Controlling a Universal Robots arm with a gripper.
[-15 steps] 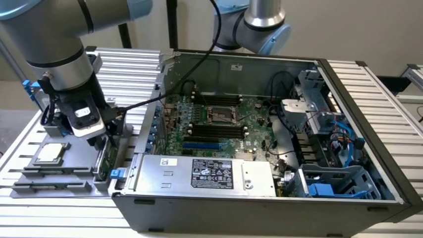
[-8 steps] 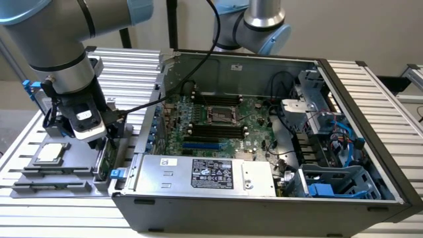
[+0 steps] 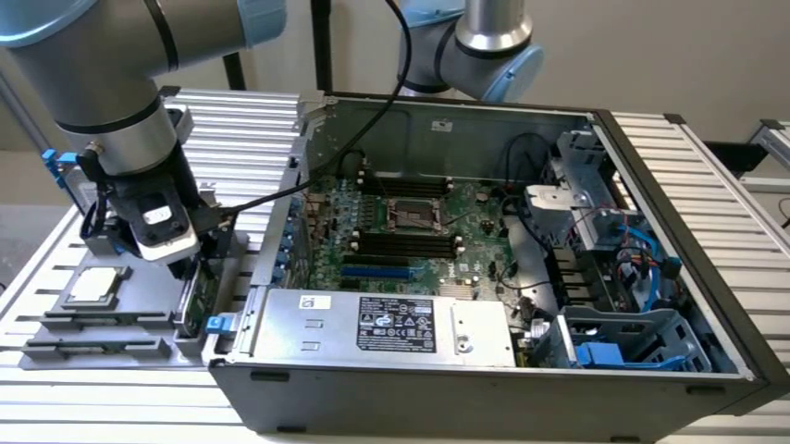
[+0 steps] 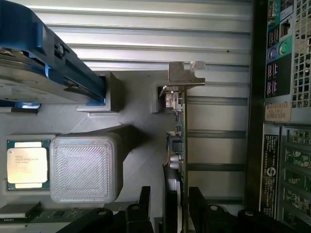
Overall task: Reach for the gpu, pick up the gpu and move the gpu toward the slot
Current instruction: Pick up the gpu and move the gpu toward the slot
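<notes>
The GPU's lower side is down in the grey holder, so my gripper should pinch the GPU across its free upper edge.
The gpu stands on edge in a grey printed holder, its silver bracket at the far end. In the exterior view the gpu is a thin dark-green strip just outside the case's left wall. My gripper is right above it and open. One black finger sits on one side of the card and the other finger on the opposite side, with small gaps to the card. The gripper hangs low over the holder. The blue slot lies on the motherboard inside the case.
A silver hard drive with blue rails and a square silver chip rest in the same fixture beside a grey block. The open computer case stands to the exterior view's right, with its power supply at the front.
</notes>
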